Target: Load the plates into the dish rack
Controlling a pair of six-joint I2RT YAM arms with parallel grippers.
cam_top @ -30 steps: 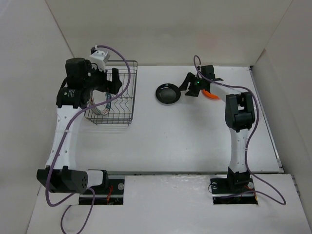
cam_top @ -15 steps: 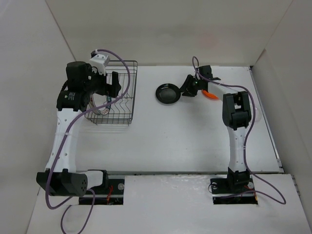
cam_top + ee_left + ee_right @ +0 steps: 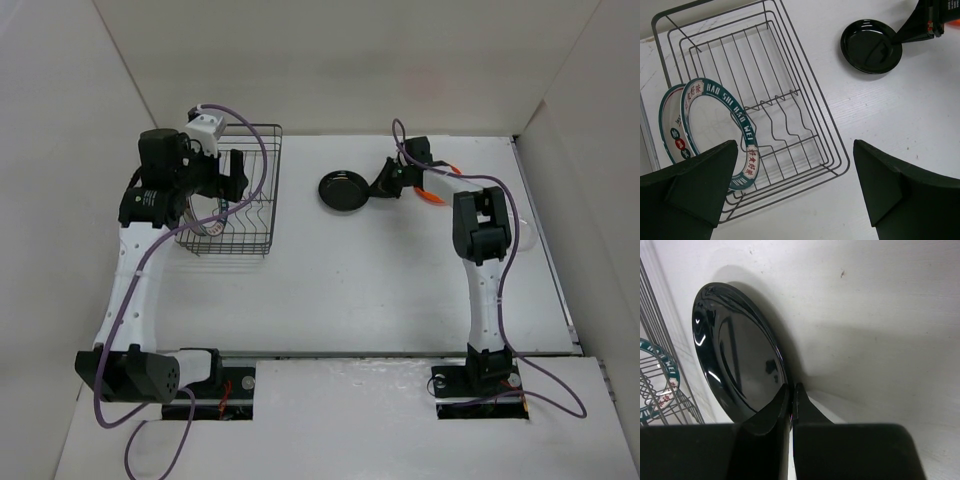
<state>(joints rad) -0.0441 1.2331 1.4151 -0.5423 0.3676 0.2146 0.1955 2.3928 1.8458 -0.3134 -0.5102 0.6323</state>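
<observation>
The plate's opposite edge is held by my right gripper, so my left gripper needs to grab the small black plate by its rack-side rim point(image 3: 322, 190) point(image 3: 844, 46) next.
The small black plate point(image 3: 343, 190) point(image 3: 735, 360) lies on the table right of the dish rack point(image 3: 270, 165) point(image 3: 837, 145). My right gripper point(image 3: 377, 187) point(image 3: 792, 386) is shut on its right rim, fingertips pinched together at the edge. An orange plate point(image 3: 434, 195) shows partly under the right arm. In the rack's left end two plates stand on edge: the green-rimmed plate point(image 3: 742, 127) point(image 3: 222, 210) and, behind it, a dark-rimmed plate point(image 3: 667, 125) with red pattern. My left gripper point(image 3: 232, 175) point(image 3: 795, 150) hangs open above the rack, holding nothing.
White walls close in the table at the back and both sides. Purple cables loop from both wrists. The rack's right half point(image 3: 770, 75) holds only bare tines.
My right gripper's fingers have closed onto the black plate's rim, after sliding slightly left toward it. The left arm stays over the rack, still open.
</observation>
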